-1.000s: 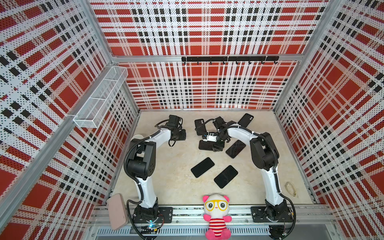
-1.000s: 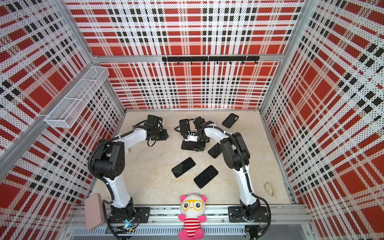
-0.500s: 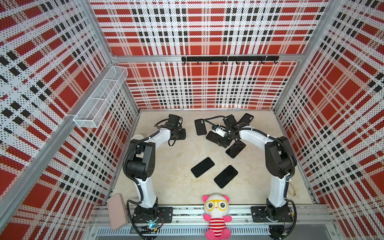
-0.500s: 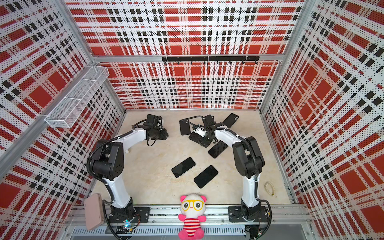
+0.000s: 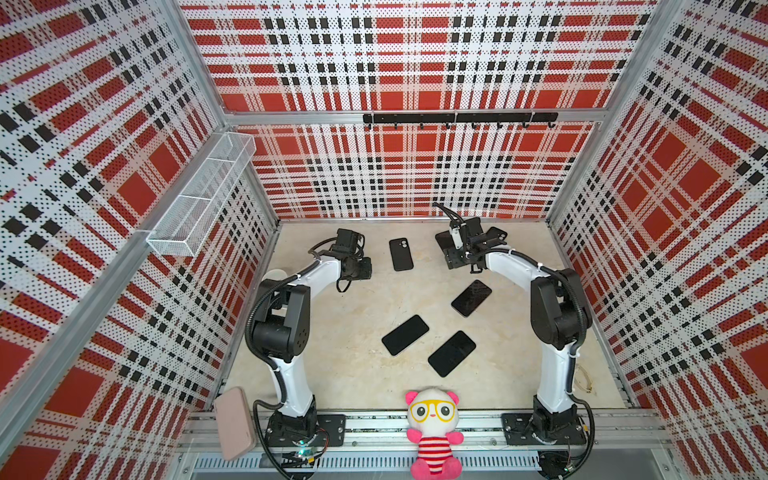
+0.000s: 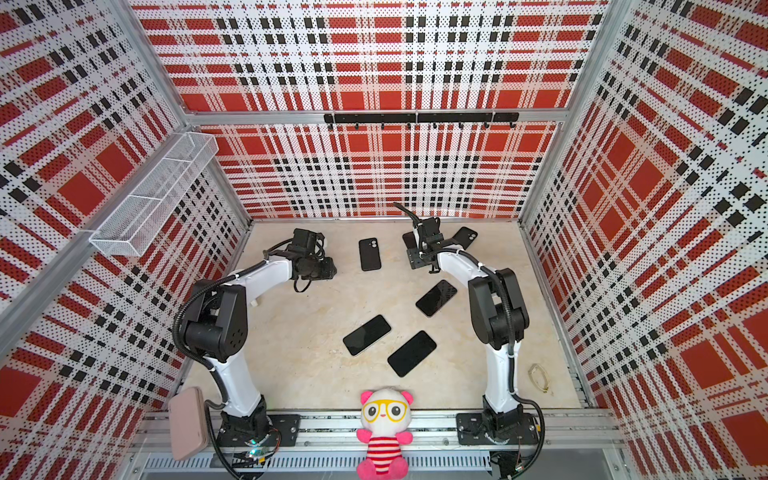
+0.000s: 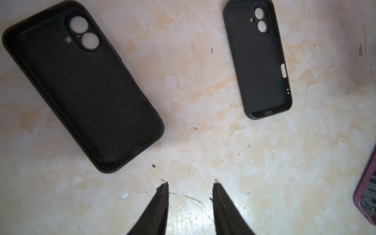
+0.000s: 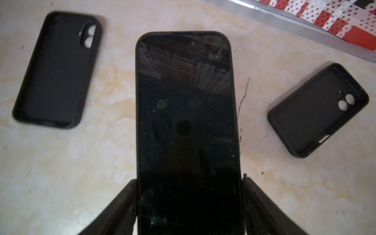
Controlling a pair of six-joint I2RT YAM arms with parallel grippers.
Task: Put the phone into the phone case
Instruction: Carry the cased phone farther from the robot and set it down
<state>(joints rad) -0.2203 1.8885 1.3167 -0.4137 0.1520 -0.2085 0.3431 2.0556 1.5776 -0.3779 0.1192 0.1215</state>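
The phone's rim hangs above the tabletop, looming larger than the cases. My right gripper should keep hold of the black phone [image 5: 441,239], lower it about 6 cm and move it about 5 cm outward until it lies flat there, and only then let go.
My right gripper [image 8: 189,179] is shut across the width of a black phone [image 8: 183,101], screen up, with a matte black rim around it like a case. In both top views it sits near the back wall, right of centre [image 5: 455,255]. Two empty black phone cases lie either side of it: one [image 5: 401,254] toward the middle, one [image 5: 496,233] behind the right wrist. My left gripper [image 7: 191,183] is open over bare table with nothing between its fingers. It is at the back left [image 5: 360,268]. Its wrist view shows a large empty case [image 7: 81,87] and a smaller one [image 7: 258,59].
Three bare black phones lie screen up mid-table [image 5: 471,298], [image 5: 405,334], [image 5: 451,353]. A plush toy [image 5: 432,428] sits on the front rail. A pink pad [image 5: 235,422] leans at the front left. A purple-edged object [image 7: 366,199] shows at the left wrist view's edge.
My right gripper has swung from the middle of the table toward the back right, carrying the phone. The left arm has not moved.
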